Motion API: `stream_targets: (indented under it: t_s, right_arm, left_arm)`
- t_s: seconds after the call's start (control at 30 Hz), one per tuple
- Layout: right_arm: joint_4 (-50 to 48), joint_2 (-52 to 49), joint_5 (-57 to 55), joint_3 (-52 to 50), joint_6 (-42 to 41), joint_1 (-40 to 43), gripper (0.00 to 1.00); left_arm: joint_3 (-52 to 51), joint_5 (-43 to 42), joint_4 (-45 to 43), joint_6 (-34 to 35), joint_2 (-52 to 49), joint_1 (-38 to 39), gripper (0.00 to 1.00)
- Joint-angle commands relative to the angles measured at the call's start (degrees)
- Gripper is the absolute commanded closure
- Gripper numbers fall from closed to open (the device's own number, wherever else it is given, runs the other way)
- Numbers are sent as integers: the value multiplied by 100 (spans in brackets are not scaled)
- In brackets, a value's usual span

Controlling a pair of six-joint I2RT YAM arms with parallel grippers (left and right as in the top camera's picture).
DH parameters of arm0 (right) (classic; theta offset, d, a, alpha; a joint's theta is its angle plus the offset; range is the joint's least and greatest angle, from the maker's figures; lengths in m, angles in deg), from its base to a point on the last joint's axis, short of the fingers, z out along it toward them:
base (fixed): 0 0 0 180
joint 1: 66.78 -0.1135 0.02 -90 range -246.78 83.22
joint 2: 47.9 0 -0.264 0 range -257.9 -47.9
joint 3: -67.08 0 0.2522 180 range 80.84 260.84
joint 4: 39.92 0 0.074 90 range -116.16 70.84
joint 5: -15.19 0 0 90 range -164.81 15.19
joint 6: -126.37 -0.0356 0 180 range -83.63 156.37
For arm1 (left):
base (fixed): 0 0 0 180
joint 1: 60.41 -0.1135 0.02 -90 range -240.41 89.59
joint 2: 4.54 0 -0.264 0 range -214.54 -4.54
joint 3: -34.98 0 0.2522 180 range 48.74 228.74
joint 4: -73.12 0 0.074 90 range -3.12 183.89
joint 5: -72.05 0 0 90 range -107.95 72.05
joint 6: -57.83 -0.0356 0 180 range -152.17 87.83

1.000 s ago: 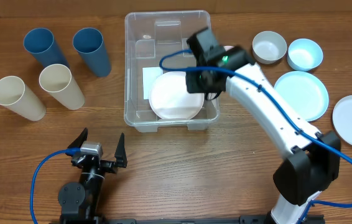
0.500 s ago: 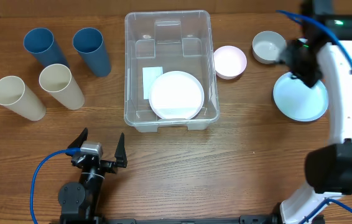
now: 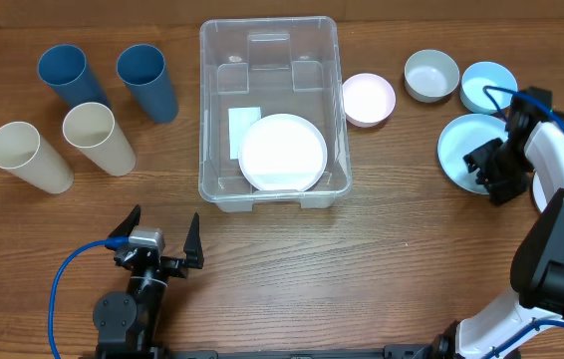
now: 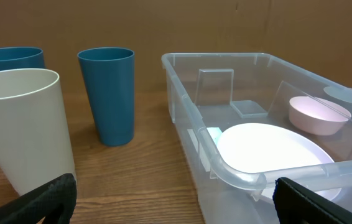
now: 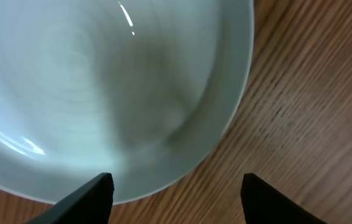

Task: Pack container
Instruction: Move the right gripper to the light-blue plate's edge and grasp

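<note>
The robot's right gripper should next lay the light-blue plate flat on the white plate, so it should grip the light-blue plate's rim on the side away from the container (image 3: 205, 120).
The clear container (image 3: 205, 120) stands at the table's middle with a white plate (image 3: 282, 152) lying flat in it beside its white label (image 3: 243, 125). My right gripper (image 3: 485, 172) hangs open low over the right edge of a light-blue plate (image 3: 458, 150). In the right wrist view its fingertips (image 5: 92, 196) straddle that light-blue plate's (image 5: 101, 81) rim, holding nothing. My left gripper (image 3: 160, 242) rests open near the front edge, facing the container (image 4: 238, 176) and the white plate (image 4: 269, 149).
Two blue cups (image 3: 147, 82) and two cream cups (image 3: 98, 138) stand left of the container. A pink bowl (image 3: 369, 99), a grey bowl (image 3: 431, 75) and a light-blue bowl (image 3: 488, 84) sit to its right. The blue cup (image 4: 107, 93) and cream cup (image 4: 20, 124) stand ahead of the left gripper.
My right arm has swung from above the container out to the right and come down over the light-blue plate. The white plate stays in the container. The left arm has not moved.
</note>
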Motion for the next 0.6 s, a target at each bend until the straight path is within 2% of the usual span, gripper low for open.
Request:
stream_targets:
  t_s: [0.0,0.2,0.27,0.37,0.43,0.5,0.57]
  right_arm:
    - [-376,70,72,-396,-243,13,36]
    - [-909,70,72,-728,-240,13,44]
    - [-955,70,57,-730,-238,13,53]
    - [-966,70,57,-730,-238,2,76]
    - [-911,70,57,-732,-234,2,86]
    - [-820,70,57,-732,-214,0,95]
    - [-662,70,55,-732,-214,0,96]
  left_arm:
    - [-20,-66,-4,-50,44,-39,0]
    - [-20,-66,-4,-50,44,-39,0]
    - [-20,-66,-4,-50,44,-39,0]
    - [-20,-66,-4,-50,44,-39,0]
    - [-20,-66,-4,-50,44,-39,0]
    - [-20,-66,-4,-50,44,-39,0]
    - [-20,-66,-4,-50,44,-39,0]
